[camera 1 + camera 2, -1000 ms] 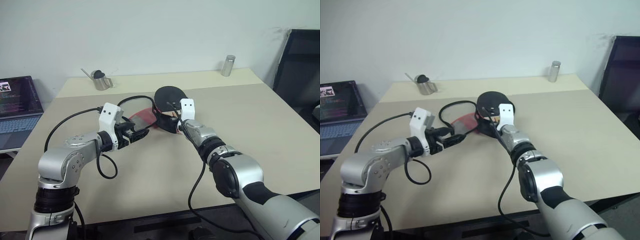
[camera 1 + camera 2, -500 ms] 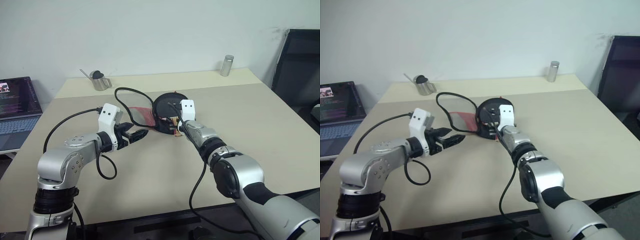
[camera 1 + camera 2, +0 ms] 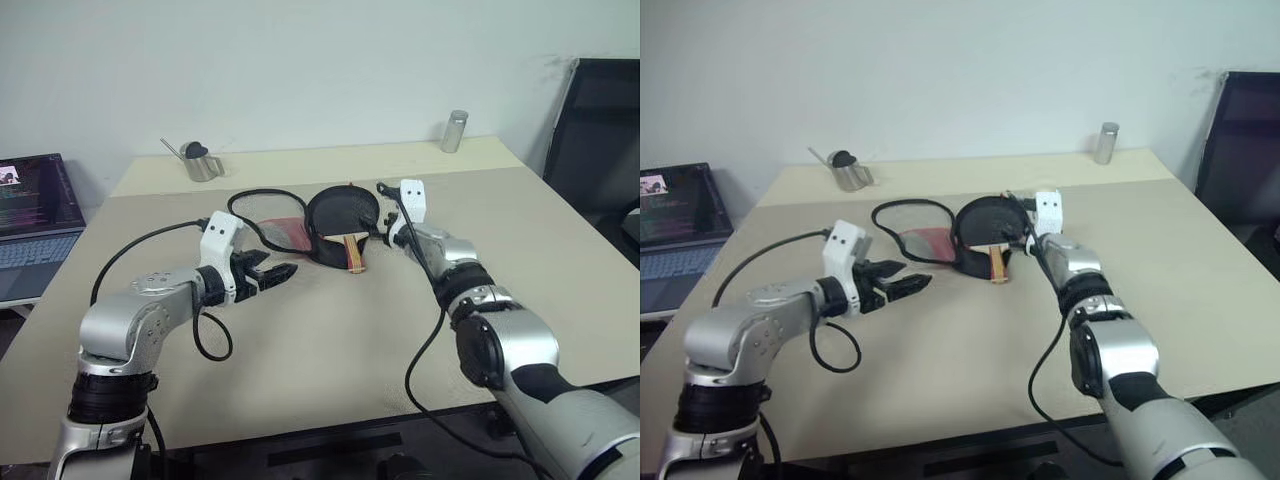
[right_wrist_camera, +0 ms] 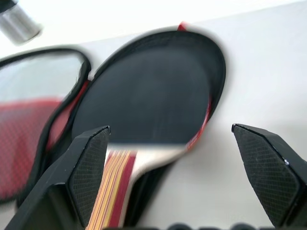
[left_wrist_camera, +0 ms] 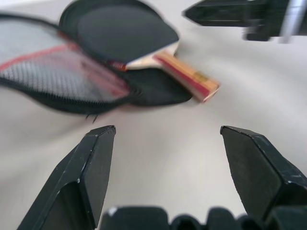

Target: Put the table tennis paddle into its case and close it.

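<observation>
My left gripper will pinch the case next by its near black fabric edge [image 3: 283, 249], which stands up, since the flap's thin mesh [image 3: 285, 233] is slack.
The table tennis paddle [image 3: 342, 210] lies face up in the open case [image 3: 326, 250] at mid-table. Its striped wooden handle [image 3: 355, 251] sticks out over the case's near edge. The case's flap [image 3: 280, 230], with mesh and a red panel, lies spread flat to the left. My right gripper [image 3: 383, 214] hovers open just right of the blade, holding nothing; in the right wrist view the blade [image 4: 148, 96] lies beyond its fingers [image 4: 91, 163]. My left gripper [image 3: 276, 272] stands open and empty, a little nearer than the flap. In the left wrist view the handle [image 5: 188, 73] lies ahead of it.
A metal cup [image 3: 203, 161] stands at the table's back left and a metal cylinder [image 3: 455, 131] at the back right. A laptop [image 3: 35, 205] sits off the left edge, a black chair [image 3: 600, 130] to the right. A black edging [image 3: 255, 198] loops around the flap.
The paddle and case, raised a second ago, now lie flat on the table. My right gripper has opened, let go and drawn off to the right. The left arm has barely moved.
</observation>
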### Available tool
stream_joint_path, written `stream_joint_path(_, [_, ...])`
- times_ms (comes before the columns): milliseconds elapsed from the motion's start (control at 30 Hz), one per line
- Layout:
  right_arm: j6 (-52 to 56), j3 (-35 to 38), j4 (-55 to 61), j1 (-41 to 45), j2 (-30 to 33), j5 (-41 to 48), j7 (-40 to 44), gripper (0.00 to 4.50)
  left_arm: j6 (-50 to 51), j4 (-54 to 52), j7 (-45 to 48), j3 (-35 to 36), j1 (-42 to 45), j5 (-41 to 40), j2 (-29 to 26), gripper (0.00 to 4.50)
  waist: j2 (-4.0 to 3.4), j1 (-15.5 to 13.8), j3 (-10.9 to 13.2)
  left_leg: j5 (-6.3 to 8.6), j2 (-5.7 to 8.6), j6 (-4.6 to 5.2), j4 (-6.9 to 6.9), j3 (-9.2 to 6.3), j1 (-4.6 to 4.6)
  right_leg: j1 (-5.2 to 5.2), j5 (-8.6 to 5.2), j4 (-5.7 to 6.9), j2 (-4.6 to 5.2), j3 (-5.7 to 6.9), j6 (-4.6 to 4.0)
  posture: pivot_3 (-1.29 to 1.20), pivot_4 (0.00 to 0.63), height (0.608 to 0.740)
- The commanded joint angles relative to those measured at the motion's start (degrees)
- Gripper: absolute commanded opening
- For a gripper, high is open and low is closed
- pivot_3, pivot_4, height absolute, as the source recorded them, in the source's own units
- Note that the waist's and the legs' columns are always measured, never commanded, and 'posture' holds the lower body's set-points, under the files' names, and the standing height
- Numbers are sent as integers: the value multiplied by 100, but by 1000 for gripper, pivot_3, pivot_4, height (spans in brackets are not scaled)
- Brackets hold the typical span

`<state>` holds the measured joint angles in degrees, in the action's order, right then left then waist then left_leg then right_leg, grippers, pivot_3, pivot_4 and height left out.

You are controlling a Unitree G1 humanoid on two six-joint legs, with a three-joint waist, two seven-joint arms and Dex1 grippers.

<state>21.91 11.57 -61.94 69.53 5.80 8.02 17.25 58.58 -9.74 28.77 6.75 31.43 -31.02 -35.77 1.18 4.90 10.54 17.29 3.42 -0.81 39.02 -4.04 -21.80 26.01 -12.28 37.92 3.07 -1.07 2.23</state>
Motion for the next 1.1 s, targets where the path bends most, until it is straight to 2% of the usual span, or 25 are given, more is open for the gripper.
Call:
stream_joint_path(33, [447,-235,952,-305,-10,97,360,4479,-312,538,-479,-19,394,419,279,3832,0,-13,0,-1,0,1,2,-1,-1,0,0,2,0,1,0,0,150,740])
stream_joint_path(233, [926,-273,1807,-670,2,166,250,4479,-762,1465,-855,-56,881,783,937,3832,1,-27,0,-2,2,0,5,0,-2,4,1,7,2,6,0,0,150,740])
stream_joint_path(633, [1154,-381,2394,-971,90,116,119,4479,-1111,2305,-1002,-154,1370,1162,1468,3832,2,-20,-1,-3,2,-2,4,2,-3,7,1,8,2,3,0,0,150,740])
stream_joint_path(733, [1205,-380,2497,-1020,130,126,97,4500,-1014,2287,-991,-122,1314,1162,1465,3252,2,-20,-1,-3,3,-2,5,3,-3,7,1,9,2,3,0,0,150,740])
stream_joint_path(1033, [1341,-484,2717,-1130,277,78,166,4500,-402,1698,-634,-141,1159,978,1244,62,3,-19,-2,-3,2,-2,5,3,-3,7,1,8,2,1,0,0,150,740])
stream_joint_path(1100, [1389,-510,2779,-1168,301,80,174,4500,-270,1544,-514,-185,1065,930,1180,23,3,-13,-1,-3,2,-2,4,3,-4,8,1,8,2,0,0,0,150,740])
